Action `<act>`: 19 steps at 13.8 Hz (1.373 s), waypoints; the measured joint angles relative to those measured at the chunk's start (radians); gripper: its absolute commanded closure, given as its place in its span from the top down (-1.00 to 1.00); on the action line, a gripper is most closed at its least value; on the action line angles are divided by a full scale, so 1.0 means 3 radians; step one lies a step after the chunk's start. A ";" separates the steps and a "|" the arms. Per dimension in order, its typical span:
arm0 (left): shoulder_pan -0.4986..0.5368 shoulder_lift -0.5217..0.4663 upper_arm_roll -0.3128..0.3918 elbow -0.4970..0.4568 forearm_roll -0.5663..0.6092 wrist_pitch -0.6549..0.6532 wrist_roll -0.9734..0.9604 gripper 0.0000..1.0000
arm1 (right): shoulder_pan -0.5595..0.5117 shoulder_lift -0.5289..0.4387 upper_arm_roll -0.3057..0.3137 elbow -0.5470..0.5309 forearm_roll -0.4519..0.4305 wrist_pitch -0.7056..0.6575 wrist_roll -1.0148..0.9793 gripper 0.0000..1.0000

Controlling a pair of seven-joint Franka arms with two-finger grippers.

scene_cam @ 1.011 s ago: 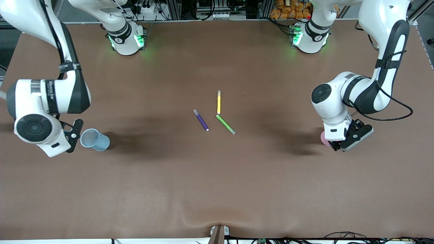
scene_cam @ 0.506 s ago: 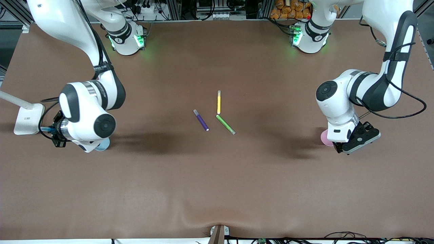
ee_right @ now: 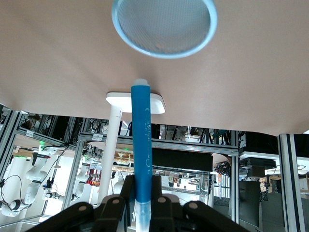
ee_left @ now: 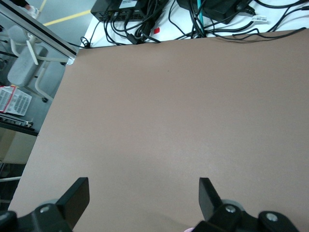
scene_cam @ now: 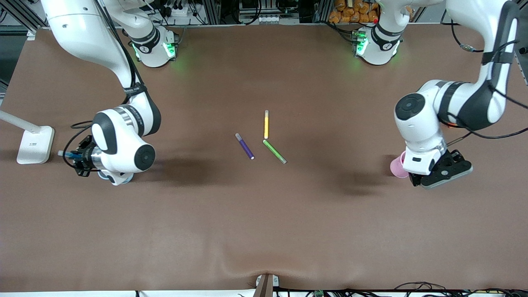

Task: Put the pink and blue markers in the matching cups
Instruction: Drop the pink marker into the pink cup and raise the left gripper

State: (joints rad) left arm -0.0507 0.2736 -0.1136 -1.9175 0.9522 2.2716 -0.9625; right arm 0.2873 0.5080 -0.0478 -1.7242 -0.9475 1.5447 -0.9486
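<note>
The marker's end (ee_right: 141,84) is still short of the blue cup's rim (ee_right: 164,55) in the right wrist view, so the marker should move down about 6 cm toward the cup before my right gripper releases it.
My right gripper (scene_cam: 75,158) is shut on the bright blue marker (ee_right: 141,145), raised well above the right arm's end of the table. The marker (scene_cam: 66,154) is held upright and points down toward the pale blue cup. In the right wrist view the pale blue cup (ee_right: 164,26) shows its open mouth just past the marker's tip. The front view has that cup almost hidden under the right wrist. The pale pink cup (scene_cam: 398,167) stands beside my left gripper (scene_cam: 447,171), which is open and holds nothing (ee_left: 143,195). The pink marker is out of view.
Purple (scene_cam: 244,146), yellow (scene_cam: 266,124) and green (scene_cam: 274,151) markers lie mid-table. A white stand base with a pole (scene_cam: 35,144) sits at the right arm's end, close to the held marker's tip. Cables and black boxes (ee_left: 159,14) lie off the table's edge.
The right arm swung in over the blue cup and turned its wrist, standing the blue marker upright. The left gripper drifted a little away from the pink cup.
</note>
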 measured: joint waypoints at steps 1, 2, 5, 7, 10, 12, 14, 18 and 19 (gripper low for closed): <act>0.0026 -0.0007 0.0001 0.0034 -0.0173 0.0000 0.0172 1.00 | 0.0028 0.0021 0.0000 -0.0018 -0.0001 0.0003 0.0023 -1.00; 0.0049 -0.0022 0.0002 0.0053 -0.0345 0.0000 0.0335 1.00 | 0.0048 0.0040 0.0000 -0.0025 -0.0002 0.0016 0.0048 -1.00; 0.0070 -0.0107 -0.0002 0.0087 -0.0783 -0.0110 0.0655 1.00 | 0.0060 0.0090 0.0000 -0.0030 -0.0076 0.0104 0.0074 -1.00; 0.0065 -0.0180 -0.0018 0.0169 -0.1152 -0.0296 0.0907 1.00 | 0.0064 0.0101 0.0000 -0.0039 -0.0178 0.0122 0.0138 -1.00; 0.0069 -0.0239 -0.0021 0.0440 -0.1814 -0.0696 0.1481 1.00 | 0.0081 0.0153 0.0001 -0.0047 -0.0265 0.0135 0.0225 -1.00; 0.0070 -0.0247 -0.0021 0.0657 -0.2073 -0.1026 0.1712 1.00 | 0.0110 0.0206 0.0002 -0.0050 -0.0295 0.0138 0.0252 -1.00; 0.0069 -0.0250 -0.0027 0.0868 -0.2273 -0.1413 0.1887 1.00 | 0.0133 0.0258 0.0002 -0.0052 -0.0322 0.0138 0.0272 -1.00; 0.0070 -0.0286 -0.0012 0.1352 -0.2853 -0.2193 0.2198 1.00 | 0.0138 0.0345 0.0001 -0.0056 -0.0386 0.0138 0.0310 -1.00; 0.0071 -0.0325 -0.0010 0.1403 -0.2906 -0.2292 0.2214 1.00 | 0.0138 0.0363 0.0002 -0.0056 -0.0388 0.0139 0.0313 -1.00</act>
State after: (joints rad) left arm -0.0294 0.1762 -0.1166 -1.4965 0.0804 1.5838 -0.2982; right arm 0.3287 0.6169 -0.0474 -1.7411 -1.0639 1.5865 -0.8548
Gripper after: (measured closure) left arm 0.000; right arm 0.828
